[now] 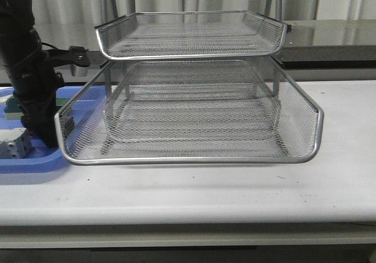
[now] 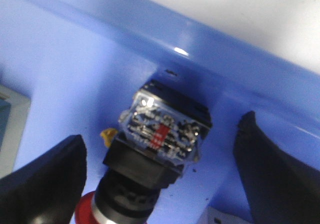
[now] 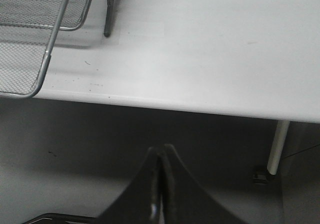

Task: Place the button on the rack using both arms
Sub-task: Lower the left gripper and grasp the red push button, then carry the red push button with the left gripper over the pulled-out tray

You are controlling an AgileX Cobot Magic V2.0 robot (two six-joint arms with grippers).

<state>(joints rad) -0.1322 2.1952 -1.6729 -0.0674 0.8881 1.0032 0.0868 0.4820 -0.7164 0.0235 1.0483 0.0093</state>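
Note:
My left gripper has its fingers down beside the button's black body [image 2: 137,169] in the blue tray. It needs to close now, and that would hold the button.
The button [image 2: 150,151] lies in a blue tray [image 2: 75,69]: red cap, black body, and a clear rear block with a red mark. My left gripper [image 2: 161,129] is open, with one black finger on each side of the button and apart from it. In the front view the left arm [image 1: 29,81] reaches down into the blue tray [image 1: 35,163] left of the rack [image 1: 194,98], and the button is hidden there. My right gripper [image 3: 161,151] is shut and empty, above and in front of the table's edge, right of the rack's corner [image 3: 45,64]. It is out of the front view.
A white boxy part [image 1: 14,142] and a green block [image 1: 7,105] lie in the blue tray beside the left arm. A white part's corner [image 2: 225,218] lies near the button. The tray's raised rim [image 2: 240,64] runs just beyond the button. A table leg [image 3: 277,146] stands right of the right gripper.

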